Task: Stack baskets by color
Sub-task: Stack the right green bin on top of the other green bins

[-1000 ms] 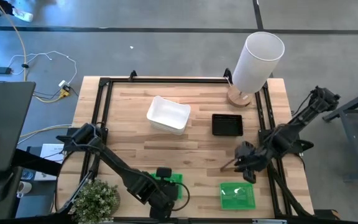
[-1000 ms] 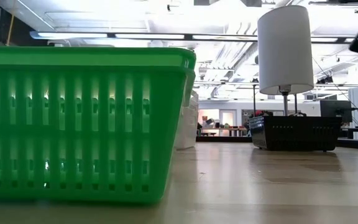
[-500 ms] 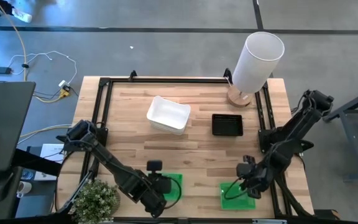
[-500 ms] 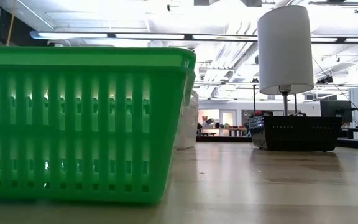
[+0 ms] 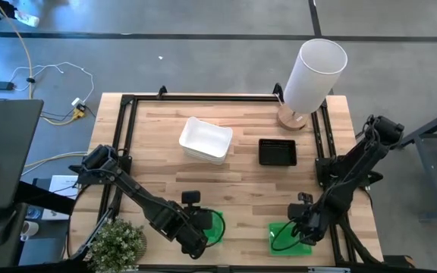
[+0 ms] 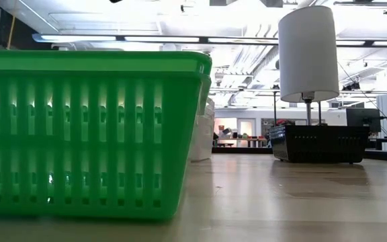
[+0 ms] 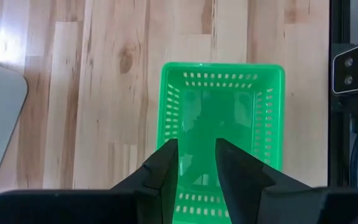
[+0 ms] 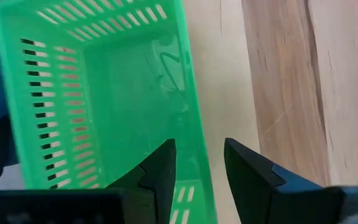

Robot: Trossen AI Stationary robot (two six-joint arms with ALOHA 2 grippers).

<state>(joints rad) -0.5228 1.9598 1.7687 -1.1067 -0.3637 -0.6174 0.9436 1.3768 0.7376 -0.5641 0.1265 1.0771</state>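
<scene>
My right gripper grabs the single green basket by the rim of its long side next, since the basket's open body is wider than the fingers.
A green basket stack sits near the table's front edge, left of centre. The low view shows two nested rims on the green stack. My left gripper hangs open above it, nothing between its fingers. A single green basket lies at the near right. My right gripper is open just over that basket's far long wall, one finger on each side of it. Whether the fingers touch the wall I cannot tell. White baskets and a black basket rest on their bottoms farther back.
A tall white cylinder on a wooden foot stands at the far right corner. A potted plant sits at the near left corner. Black frame rails run along the table's sides, and a small camera sits beside the green stack.
My right gripper has swung toward the table's near edge and come down, from beside the black basket's near side to just over the single green basket. My left gripper has risen a little over the green stack and tipped slightly. The baskets have stayed where they were.
</scene>
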